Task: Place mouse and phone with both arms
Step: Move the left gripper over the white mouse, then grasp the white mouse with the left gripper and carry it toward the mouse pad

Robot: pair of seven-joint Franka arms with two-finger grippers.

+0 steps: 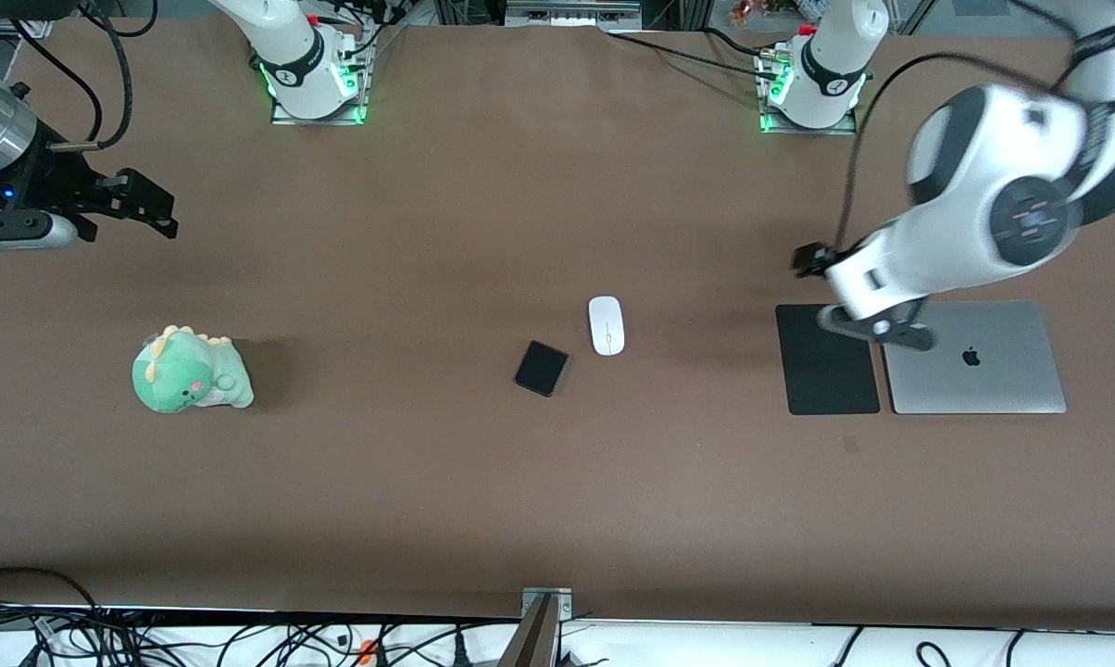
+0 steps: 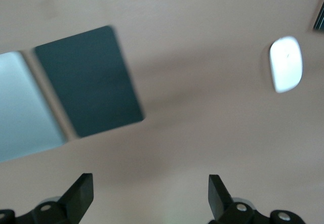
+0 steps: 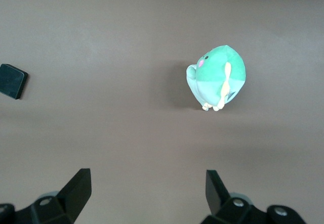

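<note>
Next, my left gripper grabs the white mouse by its long sides. Then my left gripper sets the mouse on the black pad.
The white mouse (image 1: 606, 325) lies near the middle of the table. The small black box (image 1: 541, 368) lies beside it, slightly nearer the front camera. My left gripper (image 1: 840, 295) hangs open and empty over the farther edge of the black mouse pad (image 1: 826, 358). The left wrist view shows its gripper (image 2: 151, 193) open, with the mouse (image 2: 286, 63) and a corner of the box (image 2: 320, 16) farther off. My right gripper (image 1: 155, 211) is open and empty over the right arm's end of the table. The right wrist view shows its gripper (image 3: 148, 191) open and the box (image 3: 12, 81) at the edge.
A closed silver laptop (image 1: 974, 357) lies beside the black pad at the left arm's end; both show in the left wrist view, pad (image 2: 88, 80) and laptop (image 2: 25, 107). A green plush dinosaur (image 1: 190, 371) sits toward the right arm's end, also in the right wrist view (image 3: 217, 77).
</note>
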